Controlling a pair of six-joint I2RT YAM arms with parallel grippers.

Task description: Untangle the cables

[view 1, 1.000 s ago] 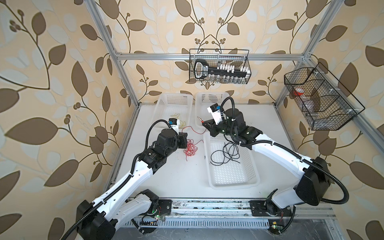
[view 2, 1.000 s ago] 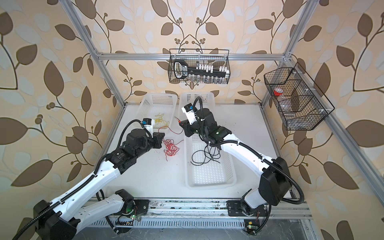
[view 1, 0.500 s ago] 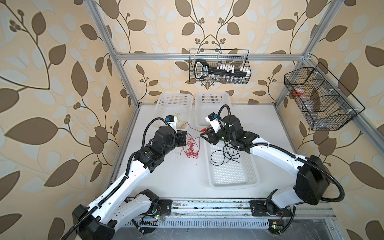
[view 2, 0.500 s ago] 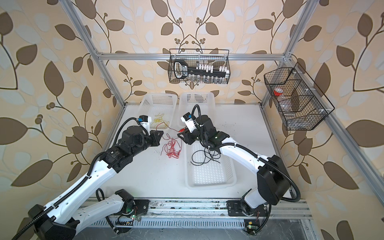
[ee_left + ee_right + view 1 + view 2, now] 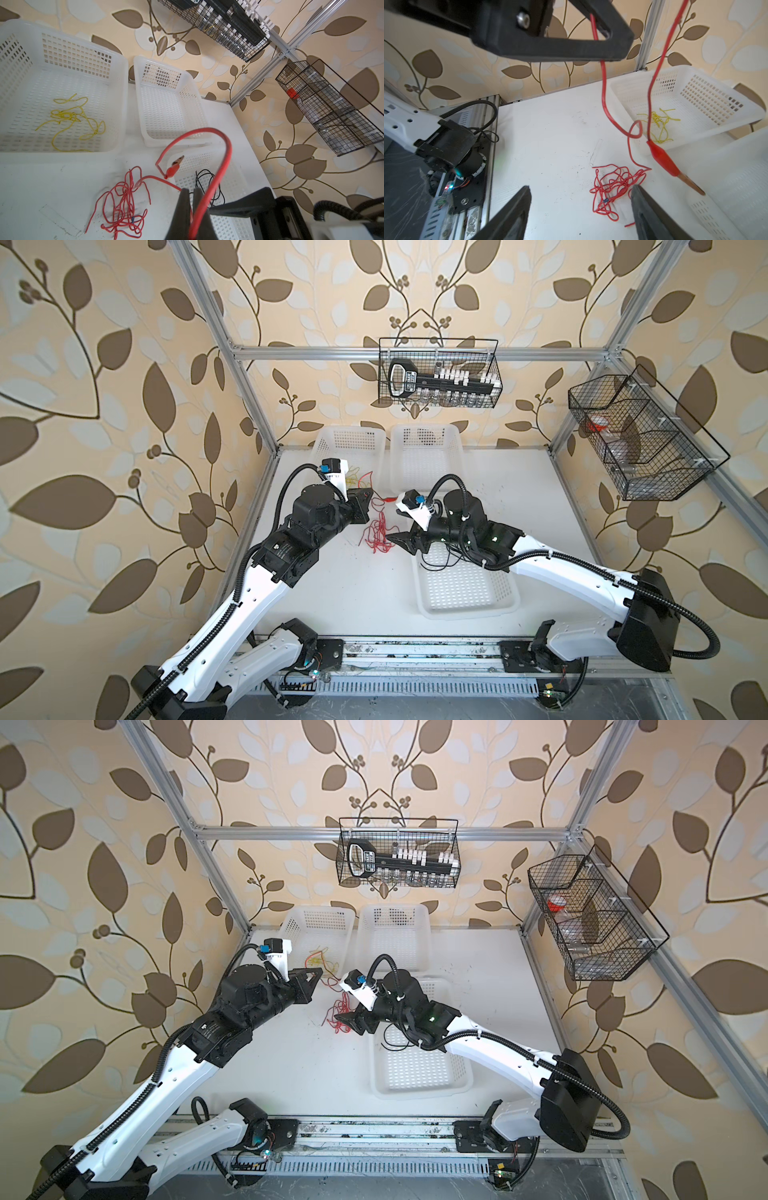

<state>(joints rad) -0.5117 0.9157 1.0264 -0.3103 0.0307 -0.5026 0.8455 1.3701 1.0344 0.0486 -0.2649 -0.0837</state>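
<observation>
Next, my right gripper picks up the red cable on the part running from my left gripper into the tangle to untangle it.
My left gripper [image 5: 191, 190] is shut on the red cable [image 5: 225, 153] and holds it above the table. One end arcs up and over and hangs free with its red clip [image 5: 662, 158]. The other end drops to a red tangle [image 5: 376, 535] on the table. My right gripper [image 5: 580, 188] stands open and empty well above the table, its jaws wide toward that tangle [image 5: 614, 185]. The yellow cable [image 5: 70, 116] lies in the far left basket [image 5: 332, 439]. The black cable [image 5: 440, 564] lies in the near basket [image 5: 469, 610], partly under my right arm.
An empty white basket [image 5: 424, 431] stands at the back beside the one with the yellow cable. Black wire baskets hang on the back wall [image 5: 438, 373] and the right wall [image 5: 640, 439]. Metal frame posts edge the table.
My right gripper has opened, let go of the red cable's clip end, and swung down and left toward the tangle. The left gripper has kept its hold and shifted slightly toward the back.
</observation>
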